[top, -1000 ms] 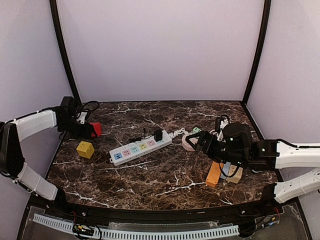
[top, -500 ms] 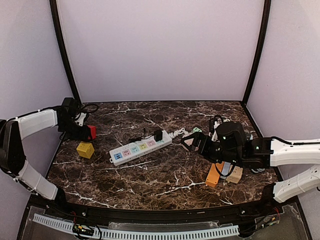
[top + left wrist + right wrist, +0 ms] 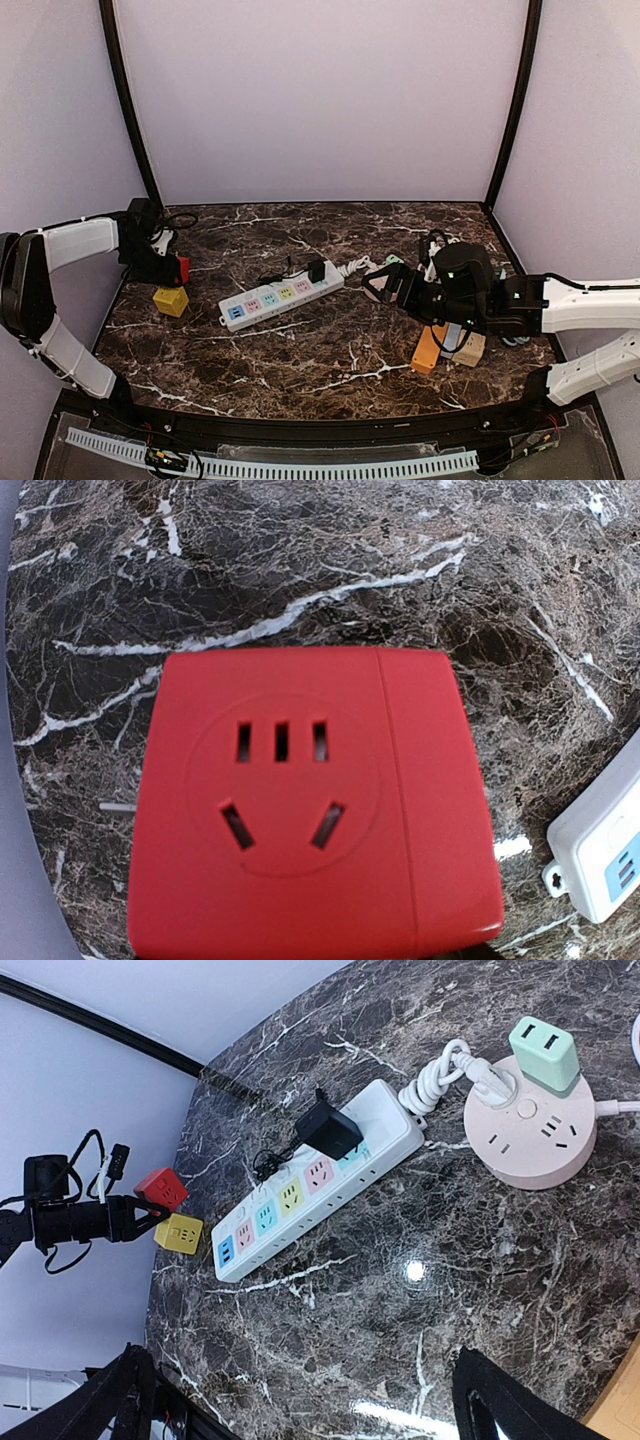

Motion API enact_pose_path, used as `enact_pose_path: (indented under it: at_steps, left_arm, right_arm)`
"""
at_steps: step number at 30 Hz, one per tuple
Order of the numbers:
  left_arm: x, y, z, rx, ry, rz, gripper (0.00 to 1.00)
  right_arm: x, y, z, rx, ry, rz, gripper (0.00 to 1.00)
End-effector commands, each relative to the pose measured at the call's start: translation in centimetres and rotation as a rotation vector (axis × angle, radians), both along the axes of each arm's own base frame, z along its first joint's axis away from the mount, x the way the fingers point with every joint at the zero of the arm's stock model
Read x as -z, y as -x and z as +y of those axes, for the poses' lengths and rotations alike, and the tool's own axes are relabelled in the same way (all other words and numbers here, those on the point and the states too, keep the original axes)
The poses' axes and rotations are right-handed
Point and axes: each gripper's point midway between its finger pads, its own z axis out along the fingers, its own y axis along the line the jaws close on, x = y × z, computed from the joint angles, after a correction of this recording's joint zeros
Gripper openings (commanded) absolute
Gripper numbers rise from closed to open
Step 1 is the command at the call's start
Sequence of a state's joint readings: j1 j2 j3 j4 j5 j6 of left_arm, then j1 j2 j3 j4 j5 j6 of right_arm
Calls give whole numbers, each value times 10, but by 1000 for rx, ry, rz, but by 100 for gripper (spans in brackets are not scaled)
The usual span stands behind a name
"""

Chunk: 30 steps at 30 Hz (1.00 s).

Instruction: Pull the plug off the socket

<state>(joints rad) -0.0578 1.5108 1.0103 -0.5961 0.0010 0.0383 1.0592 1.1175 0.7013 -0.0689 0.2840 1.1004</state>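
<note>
The red cube socket [image 3: 183, 268] would rest on the flat, empty marble beside the yellow one, so my left gripper should open.
A black plug [image 3: 316, 270] sits in the right end of the white power strip [image 3: 280, 295], its thin black cable looped behind. The right wrist view shows the plug [image 3: 330, 1130] upright in the strip [image 3: 300, 1185]. My right gripper [image 3: 376, 284] is open and empty, hovering to the right of the strip and apart from the plug; its fingers [image 3: 130, 1390] frame the bottom of its wrist view. My left gripper [image 3: 172, 268] is shut on a red cube socket [image 3: 183, 268] at the far left. The cube [image 3: 300, 800] fills the left wrist view and hides the fingers.
A yellow cube socket [image 3: 171, 300] lies just in front of the red one. A round pink socket [image 3: 530, 1135] with a green adapter [image 3: 543, 1055] lies right of the strip, under my right gripper. An orange block [image 3: 428, 350] and a wooden block [image 3: 468, 350] lie beneath the right arm.
My right gripper has moved left towards the strip, then held still. My left gripper has carried the red cube slightly nearer and down towards the yellow cube.
</note>
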Motion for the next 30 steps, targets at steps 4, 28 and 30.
enact_pose_path:
  at_steps: [4, 28, 30]
  left_arm:
    - [-6, -3, 6, -4, -24, -2, 21]
    - [-9, -1, 4, 11, -12, -9, 84]
    - [-14, -2, 3, 13, -11, -29, 86]
  right_arm:
    - [-5, -2, 5, -13, -8, -4, 98]
    - [-1, -2, 7, -20, 0, 4, 98]
    - [0, -2, 7, -18, 4, 2, 98]
